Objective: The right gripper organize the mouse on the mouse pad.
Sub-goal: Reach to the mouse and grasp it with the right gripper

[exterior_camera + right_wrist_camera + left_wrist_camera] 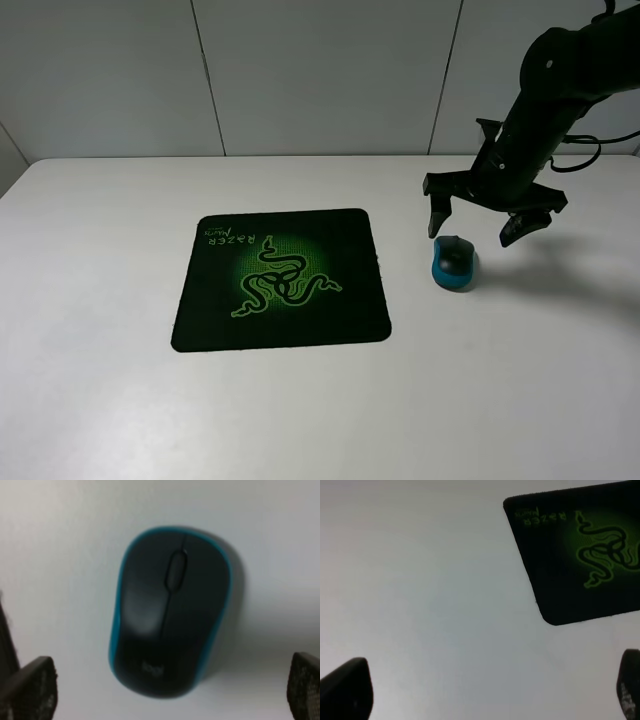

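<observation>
I will organize the mouse on the mouse pad point(280, 280) next, so I need to grab the mouse with my right gripper by its blue sides at the palm end point(452, 275).
The mouse point(454, 263), dark grey on top with bright blue sides, lies on the white table to the right of the mouse pad point(280, 279), apart from it. The pad is a black mat with a green snake logo and lettering. My right gripper point(483, 229) hangs open just above the mouse, one finger to each side and slightly behind it. In the right wrist view the mouse point(170, 612) fills the middle between the two fingertips point(32, 687), untouched. My left gripper point(485, 690) is open over bare table, with the pad's corner point(580, 555) ahead of it.
The white table point(100, 400) runs to a pale panelled wall point(320, 70) at the back. The right arm point(560, 90) comes in from the upper right with cables along it.
</observation>
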Controlling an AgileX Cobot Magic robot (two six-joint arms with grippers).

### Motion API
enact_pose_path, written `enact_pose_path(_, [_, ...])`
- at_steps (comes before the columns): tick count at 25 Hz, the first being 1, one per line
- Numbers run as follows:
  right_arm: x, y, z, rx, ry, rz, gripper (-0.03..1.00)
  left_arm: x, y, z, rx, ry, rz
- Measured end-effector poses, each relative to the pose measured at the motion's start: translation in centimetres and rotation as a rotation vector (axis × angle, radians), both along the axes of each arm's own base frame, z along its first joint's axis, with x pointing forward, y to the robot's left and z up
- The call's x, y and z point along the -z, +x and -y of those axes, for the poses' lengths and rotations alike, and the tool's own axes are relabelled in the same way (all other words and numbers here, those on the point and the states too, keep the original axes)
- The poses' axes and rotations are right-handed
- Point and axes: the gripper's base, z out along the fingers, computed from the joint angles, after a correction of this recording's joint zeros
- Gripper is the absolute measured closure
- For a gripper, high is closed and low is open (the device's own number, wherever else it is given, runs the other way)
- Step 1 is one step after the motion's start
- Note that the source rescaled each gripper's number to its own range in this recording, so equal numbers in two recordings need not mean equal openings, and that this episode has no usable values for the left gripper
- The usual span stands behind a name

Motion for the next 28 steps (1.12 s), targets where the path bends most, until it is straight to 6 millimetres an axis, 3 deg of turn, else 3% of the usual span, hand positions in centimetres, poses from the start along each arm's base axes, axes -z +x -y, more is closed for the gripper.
enact_pose_path(10, [1.4,0.8,-2.0,0.032,-0.044,0.007,-0.03,0.0,0.0,0.0,0.000,0.001,0.000])
enact_pose_path(15, [1.5,1.0,-2.0,0.055,-0.053,0.023,-0.03,0.0,0.0,0.0,0.000,0.001,0.000])
enact_pose_path(28, [4.7,1.3,-2.0,0.062,-0.072,-0.035,-0.03,0.0,0.0,0.0,0.000,0.001,0.000])
